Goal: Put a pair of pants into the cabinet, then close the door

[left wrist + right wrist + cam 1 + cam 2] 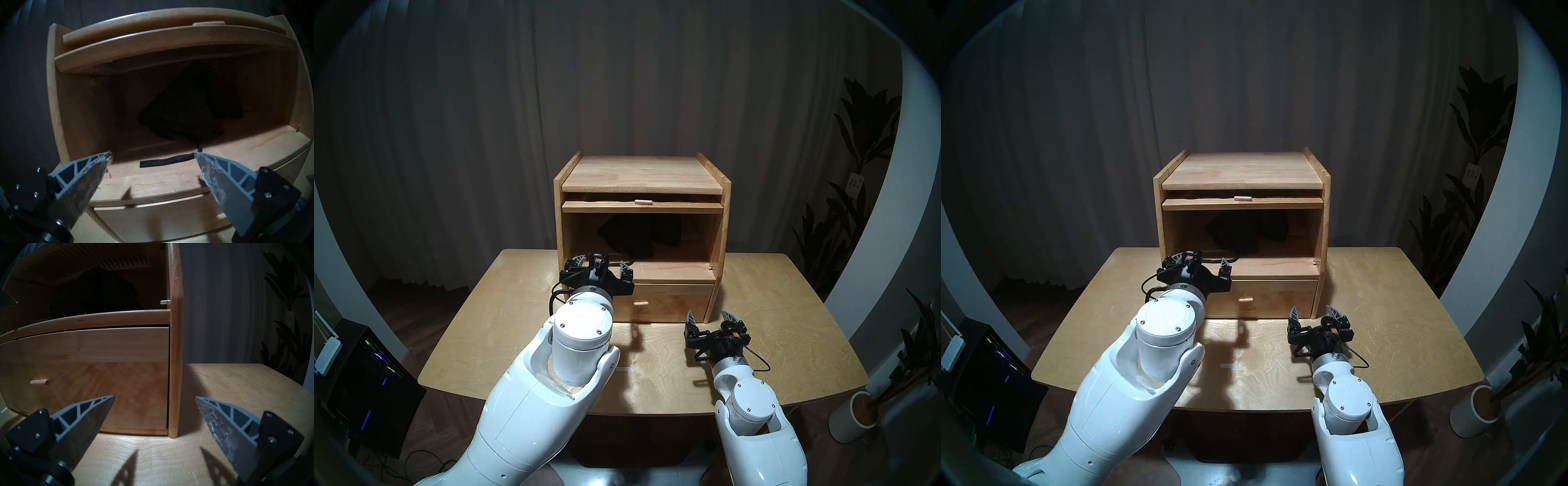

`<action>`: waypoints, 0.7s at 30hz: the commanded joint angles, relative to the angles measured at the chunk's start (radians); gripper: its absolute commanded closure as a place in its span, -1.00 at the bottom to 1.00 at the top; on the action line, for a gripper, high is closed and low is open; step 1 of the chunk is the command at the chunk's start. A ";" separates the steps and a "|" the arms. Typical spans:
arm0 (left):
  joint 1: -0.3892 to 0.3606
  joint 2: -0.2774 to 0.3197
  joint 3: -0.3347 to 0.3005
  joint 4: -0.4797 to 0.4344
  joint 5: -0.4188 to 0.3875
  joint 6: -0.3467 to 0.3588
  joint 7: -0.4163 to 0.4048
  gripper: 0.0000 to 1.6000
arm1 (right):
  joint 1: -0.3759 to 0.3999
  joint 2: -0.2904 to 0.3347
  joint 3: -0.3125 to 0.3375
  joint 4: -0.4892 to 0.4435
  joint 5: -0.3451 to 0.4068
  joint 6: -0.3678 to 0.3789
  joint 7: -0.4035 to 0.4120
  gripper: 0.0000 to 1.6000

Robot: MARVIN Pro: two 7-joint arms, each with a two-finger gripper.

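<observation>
The door needs to be closed, and only its front edge (709, 208) sticks out from under the cabinet top (642, 174), so the robot's right gripper needs to grab it there next.
The light-wood cabinet (641, 173) stands on the table, its large compartment open. The door (602, 207) is swung up and lies flat under the top, its peg knob (642, 202) facing up; its ribbed glass shows in the right wrist view (85, 260). The dark pants (636, 237) lie inside the compartment towards the back (186, 108). Their black drawstring (168, 160) trails onto the front of the compartment floor. My left gripper (602, 263) is open and empty at the compartment's lower left front edge (153, 152). My right gripper (708, 313) is open and empty just above the table by the cabinet's lower right corner (154, 396).
The closed drawer (670, 300) with a peg knob sits below the compartment. The wooden table (772, 305) extends on both sides of the cabinet. A small metal pin (164, 302) sticks out of the right inner wall. A potted plant (860, 412) stands right, a computer (365, 373) left.
</observation>
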 commanded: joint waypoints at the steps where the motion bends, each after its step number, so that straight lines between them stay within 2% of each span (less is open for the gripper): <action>1: 0.053 0.039 0.011 -0.101 0.004 -0.051 -0.016 -1.00 | 0.007 -0.002 -0.002 -0.021 0.000 -0.006 0.000 -1.00; 3: 0.075 0.072 0.003 -0.153 0.017 -0.060 -0.013 -1.00 | 0.007 -0.002 -0.002 -0.020 0.000 -0.006 0.000 -1.00; 6: 0.077 0.101 -0.021 -0.174 0.054 -0.082 0.013 -1.00 | 0.008 -0.002 -0.001 -0.019 0.000 -0.006 0.000 -1.00; 7: 0.100 0.120 -0.032 -0.222 0.057 -0.086 0.015 -1.00 | 0.008 -0.002 -0.001 -0.019 0.000 -0.006 0.000 -1.00; 8: 0.087 0.124 -0.039 -0.178 0.075 -0.101 0.024 -1.00 | 0.008 -0.002 -0.001 -0.019 0.000 -0.006 0.000 -1.00; 10: 0.133 0.156 -0.060 -0.248 0.087 -0.105 0.040 -1.00 | 0.008 -0.002 -0.001 -0.020 0.000 -0.006 0.000 -1.00; 11: 0.129 0.159 -0.064 -0.216 0.096 -0.117 0.045 -1.00 | 0.008 -0.002 -0.001 -0.020 0.000 -0.006 0.000 -1.00; 12: 0.166 0.172 -0.081 -0.258 0.095 -0.122 0.057 -1.00 | 0.008 -0.002 -0.001 -0.020 0.000 -0.007 0.000 -1.00; 15: 0.221 0.218 -0.103 -0.295 0.107 -0.137 0.084 -1.00 | 0.007 -0.002 -0.002 -0.022 0.000 -0.007 0.000 -1.00; 16: 0.212 0.222 -0.107 -0.287 0.102 -0.136 0.094 -1.00 | 0.007 0.000 0.000 -0.036 0.000 -0.015 0.000 -1.00; 18: 0.241 0.252 -0.124 -0.311 0.098 -0.137 0.108 -1.00 | 0.006 0.003 0.006 -0.066 -0.002 -0.031 -0.002 -1.00; 19: 0.279 0.268 -0.134 -0.329 0.101 -0.149 0.112 -1.00 | 0.004 0.009 0.009 -0.082 -0.005 -0.035 -0.002 -1.00; 20: 0.254 0.263 -0.128 -0.321 0.096 -0.144 0.124 -1.00 | 0.006 0.015 0.014 -0.091 -0.014 -0.043 -0.005 -1.00; 21: 0.280 0.282 -0.134 -0.333 0.097 -0.153 0.124 -1.00 | 0.004 0.018 0.020 -0.107 -0.021 -0.046 -0.011 -1.00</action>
